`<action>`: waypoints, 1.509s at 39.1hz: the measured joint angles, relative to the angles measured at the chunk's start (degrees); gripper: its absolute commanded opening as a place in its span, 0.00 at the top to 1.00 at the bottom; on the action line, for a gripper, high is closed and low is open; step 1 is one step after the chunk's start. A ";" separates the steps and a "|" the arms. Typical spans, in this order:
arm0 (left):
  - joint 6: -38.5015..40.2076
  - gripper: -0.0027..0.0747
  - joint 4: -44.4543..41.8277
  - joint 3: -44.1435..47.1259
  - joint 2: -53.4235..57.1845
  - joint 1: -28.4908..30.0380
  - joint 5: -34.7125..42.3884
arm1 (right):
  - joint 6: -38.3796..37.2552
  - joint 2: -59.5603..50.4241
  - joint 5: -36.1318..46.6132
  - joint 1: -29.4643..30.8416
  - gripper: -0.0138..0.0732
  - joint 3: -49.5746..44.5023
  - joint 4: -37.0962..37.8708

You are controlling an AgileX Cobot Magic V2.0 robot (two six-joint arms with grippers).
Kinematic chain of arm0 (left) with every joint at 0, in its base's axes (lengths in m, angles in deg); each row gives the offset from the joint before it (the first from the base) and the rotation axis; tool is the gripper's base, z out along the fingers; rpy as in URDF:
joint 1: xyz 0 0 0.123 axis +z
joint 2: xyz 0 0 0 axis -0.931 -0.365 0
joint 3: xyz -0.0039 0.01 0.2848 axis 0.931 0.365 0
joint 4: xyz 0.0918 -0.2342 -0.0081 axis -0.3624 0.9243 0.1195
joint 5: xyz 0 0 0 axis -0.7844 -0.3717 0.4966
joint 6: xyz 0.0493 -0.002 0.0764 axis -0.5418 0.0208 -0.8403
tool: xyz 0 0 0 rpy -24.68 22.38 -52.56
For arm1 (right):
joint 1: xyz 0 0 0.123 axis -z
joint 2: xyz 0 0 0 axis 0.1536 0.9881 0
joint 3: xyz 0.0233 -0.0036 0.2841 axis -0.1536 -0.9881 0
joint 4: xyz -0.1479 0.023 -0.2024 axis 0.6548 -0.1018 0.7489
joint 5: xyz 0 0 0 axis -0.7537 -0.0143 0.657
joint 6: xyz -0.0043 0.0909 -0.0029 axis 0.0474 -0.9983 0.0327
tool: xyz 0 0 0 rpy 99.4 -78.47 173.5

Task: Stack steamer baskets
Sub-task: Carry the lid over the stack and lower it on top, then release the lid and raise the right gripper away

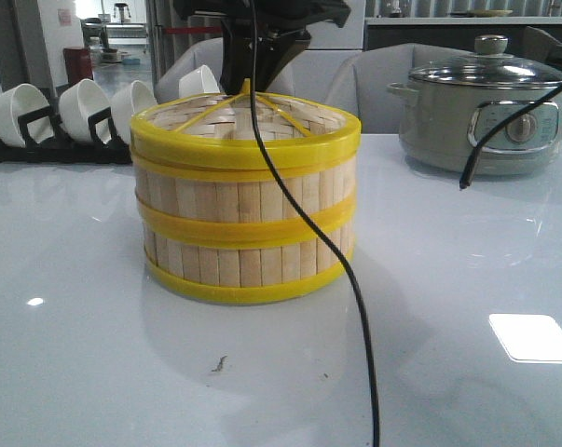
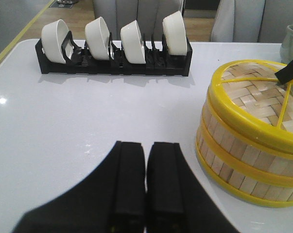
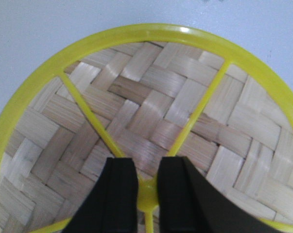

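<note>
The woven lid's yellow rim (image 1: 234, 156) rests evenly on the upper steamer basket (image 1: 248, 200), so the lid would stay on the basket. It is time for my right gripper to open now.
Two steamer baskets stand stacked in the middle of the table, the upper basket (image 1: 243, 197) on the lower basket (image 1: 243, 263). A flat woven lid (image 1: 246, 140) with a yellow rim lies on top. My right gripper (image 1: 248, 86) hangs over the lid's centre and is shut on its yellow knob (image 3: 147, 196); the woven lid (image 3: 151, 102) fills the right wrist view. My left gripper (image 2: 146, 148) is shut and empty, high over bare table to the left of the stack (image 2: 243, 160). The baskets' insides are hidden.
A black rack of white bowls (image 1: 66, 112) stands at the back left and also shows in the left wrist view (image 2: 112, 43). A grey-green electric pot (image 1: 486, 112) stands at the back right. A black cable (image 1: 355, 279) hangs in front of the stack. Chairs stand behind the table.
</note>
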 measured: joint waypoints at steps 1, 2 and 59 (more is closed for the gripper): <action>0.00 0.84 0.00 0.00 0.00 0.00 0.00 | 0.00 0.00 0.00 0.00 0.81 0.00 0.00; 0.00 0.84 0.00 0.00 0.00 0.00 0.00 | 0.00 0.00 0.00 0.00 0.81 0.00 0.00; 0.00 0.84 0.00 0.00 0.00 0.00 0.00 | 0.00 -8.37 5.74 2.59 0.47 -1.20 2.00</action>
